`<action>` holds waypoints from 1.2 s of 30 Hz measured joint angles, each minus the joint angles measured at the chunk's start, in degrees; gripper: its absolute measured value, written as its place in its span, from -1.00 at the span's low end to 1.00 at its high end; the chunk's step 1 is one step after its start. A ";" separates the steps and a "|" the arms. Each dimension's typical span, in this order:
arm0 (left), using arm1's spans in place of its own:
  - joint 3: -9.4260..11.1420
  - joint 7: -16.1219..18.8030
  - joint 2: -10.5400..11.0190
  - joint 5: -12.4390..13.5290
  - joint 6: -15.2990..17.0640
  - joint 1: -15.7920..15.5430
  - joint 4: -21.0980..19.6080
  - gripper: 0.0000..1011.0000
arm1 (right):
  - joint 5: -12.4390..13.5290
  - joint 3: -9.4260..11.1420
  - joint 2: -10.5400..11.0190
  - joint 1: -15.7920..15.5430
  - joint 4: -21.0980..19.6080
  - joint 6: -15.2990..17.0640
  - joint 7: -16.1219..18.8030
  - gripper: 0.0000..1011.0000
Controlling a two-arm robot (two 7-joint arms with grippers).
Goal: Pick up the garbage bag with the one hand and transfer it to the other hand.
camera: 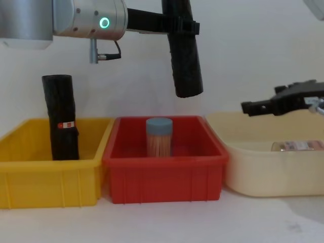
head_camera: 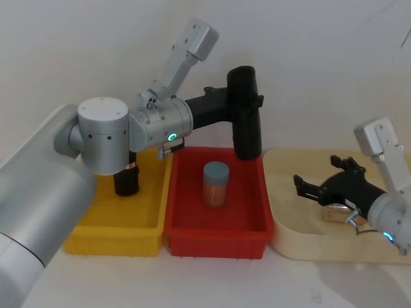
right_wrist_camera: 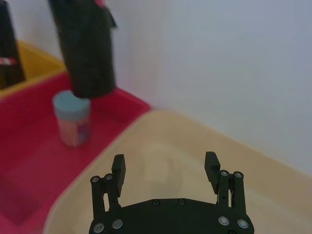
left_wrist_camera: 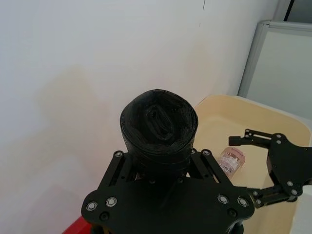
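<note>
I will next grab the garbage bag with my right gripper by its lower end (camera: 188, 83) (right_wrist_camera: 92, 78). That end hangs free, while the fingers of my left gripper cover the bag's upper half.
The garbage bag (head_camera: 247, 125) is a matte black roll held nearly upright in the air above the back right of the red bin (head_camera: 215, 226). My left gripper (head_camera: 246, 97), on the green-ringed arm, is shut on the roll's upper half (camera: 183, 50). The left wrist view looks onto the roll's end (left_wrist_camera: 158, 124), which sits between the jaws. My right gripper (head_camera: 305, 186), on the blue-ringed arm, hovers open over the cream tray (head_camera: 289, 239), apart from the bag and to its right. Its fingers (right_wrist_camera: 118, 168) hold nothing.
A blue-lidded jar (head_camera: 216, 184) stands in the red bin below the bag. A second black roll with a red-and-white label (camera: 61, 126) stands in the yellow bin (camera: 48, 185). A small bottle (camera: 298, 146) lies in the cream tray under the right gripper.
</note>
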 joint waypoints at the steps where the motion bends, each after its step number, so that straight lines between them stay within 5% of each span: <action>1: 0.05 -0.05 -0.06 -0.02 -0.04 -0.08 0.13 -0.26 | 0.29 -0.42 -0.44 0.69 0.35 -0.44 0.67 0.98; 20: 0.34 -0.48 -0.51 -0.17 -0.37 -0.65 0.93 -0.26 | 1.91 -4.34 -5.33 8.59 6.99 -3.08 4.72 0.98; 36: 0.42 -0.58 -0.60 -0.20 -0.46 -0.76 1.08 -0.26 | 1.88 -6.63 -11.08 17.14 21.17 -6.74 4.38 0.98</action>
